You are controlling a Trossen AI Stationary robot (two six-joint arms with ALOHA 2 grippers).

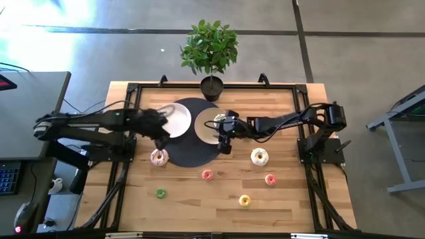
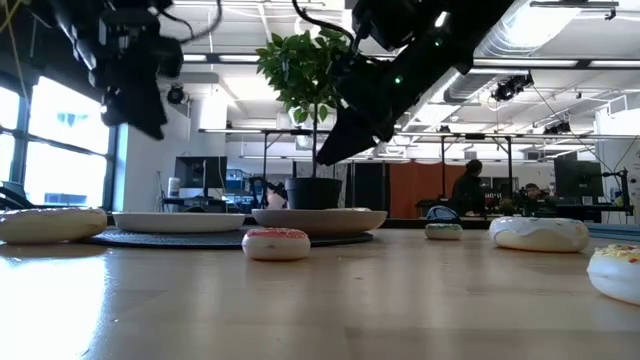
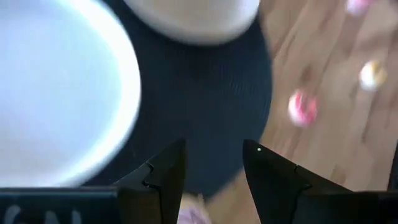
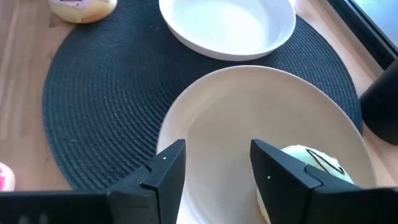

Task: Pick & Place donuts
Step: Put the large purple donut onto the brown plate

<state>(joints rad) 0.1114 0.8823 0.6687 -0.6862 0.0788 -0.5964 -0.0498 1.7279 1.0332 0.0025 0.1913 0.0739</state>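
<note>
I should place the large purple donut on the beige plate (image 1: pixel 206 126), so next my left gripper should grab the donut by its glazed ring beside the hole (image 1: pixel 159 157).
My left gripper (image 1: pixel 159 137) (image 3: pixel 214 155) is open and hangs above the left edge of the dark round mat (image 1: pixel 192 151), just beyond a large purple donut (image 1: pixel 159 157) that lies on the wood. My right gripper (image 1: pixel 224 138) (image 4: pixel 216 152) is open and raised over the beige plate (image 4: pixel 249 118). A pale green donut (image 4: pixel 311 163) lies flat on that plate beside one finger. A large white donut (image 1: pixel 259 157) and tiny rings, pink (image 1: pixel 207 175), red (image 1: pixel 270 179), green (image 1: pixel 161 193) and yellow (image 1: pixel 244 200), lie on the table.
A white plate (image 1: pixel 174 119) sits on the mat next to the beige one. A potted plant (image 1: pixel 211 53) stands at the far edge. A black frame (image 1: pixel 305 99) runs round the table. Bare wood lies along the near edge between the small rings.
</note>
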